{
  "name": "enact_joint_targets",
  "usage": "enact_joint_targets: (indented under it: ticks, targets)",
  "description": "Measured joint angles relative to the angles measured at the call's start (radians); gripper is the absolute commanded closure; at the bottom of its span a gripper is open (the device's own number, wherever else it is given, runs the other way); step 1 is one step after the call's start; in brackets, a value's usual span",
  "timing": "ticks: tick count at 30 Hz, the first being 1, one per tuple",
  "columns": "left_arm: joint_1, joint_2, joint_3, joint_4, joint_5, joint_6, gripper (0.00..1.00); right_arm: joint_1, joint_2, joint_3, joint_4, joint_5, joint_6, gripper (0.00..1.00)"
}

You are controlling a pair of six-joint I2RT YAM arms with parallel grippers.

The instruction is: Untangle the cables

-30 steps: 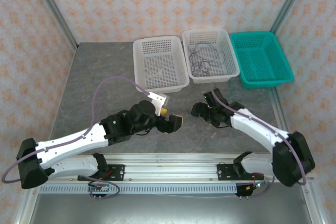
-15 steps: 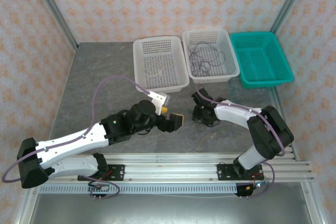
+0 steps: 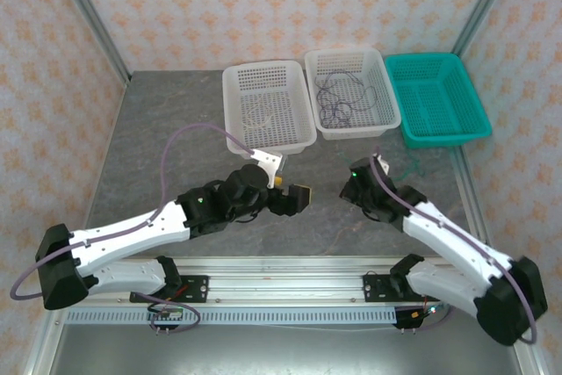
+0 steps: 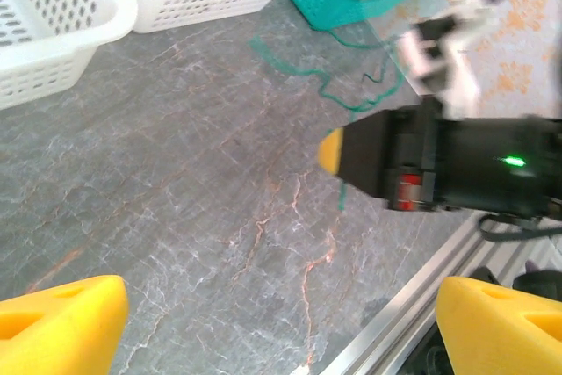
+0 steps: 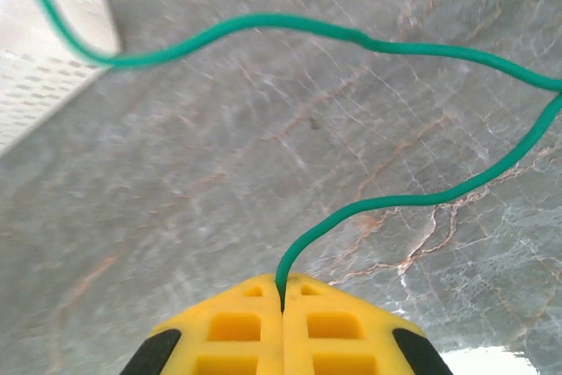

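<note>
My left gripper grabs the green cable near its loose end (image 4: 271, 58) next, away from my right gripper, to draw the cable untangled.
A thin green cable (image 5: 351, 37) curls over the grey table, and my right gripper (image 5: 281, 294) is shut on one end of it, yellow pads pressed together. In the left wrist view the same green cable (image 4: 351, 98) trails from my right gripper (image 4: 332, 151) toward the teal basket. In the top view my right gripper (image 3: 354, 183) is at mid-table. My left gripper (image 3: 295, 196) faces it, open and empty, with its fingertips (image 4: 61, 322) wide apart. Dark cables (image 3: 338, 98) lie tangled in the middle white basket. A white-grey cable (image 3: 257, 116) lies in the left white basket.
Three baskets stand in a row at the back: left white basket (image 3: 299, 133), middle white basket (image 3: 386, 120) and teal basket (image 3: 474, 120). An aluminium rail (image 3: 290, 287) runs along the near edge. Patterned walls close in the sides.
My right gripper went from open to shut on the green cable, and its arm swung and stretched out to the right. The left arm shifted slightly forward, still open.
</note>
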State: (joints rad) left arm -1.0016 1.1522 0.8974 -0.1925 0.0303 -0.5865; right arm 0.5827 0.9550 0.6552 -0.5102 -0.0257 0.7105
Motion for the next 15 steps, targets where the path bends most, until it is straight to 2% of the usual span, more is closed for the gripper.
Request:
enact_joint_targets:
  ticks: [3, 6, 15]
  targets:
    - [0.0, 0.005, 0.011, -0.001, -0.021, -0.064, 0.1, 0.0, -0.091, 0.039, -0.051, -0.046, -0.004, 1.0]
    - [0.0, 0.005, 0.024, 0.004, -0.024, -0.126, 0.11, 0.016, -0.12, 0.088, -0.071, -0.103, -0.008, 1.0]
    - [0.015, 0.005, 0.045, 0.067, -0.045, -0.317, 0.13, 0.242, -0.079, 0.16, -0.052, -0.185, -0.011, 1.0]
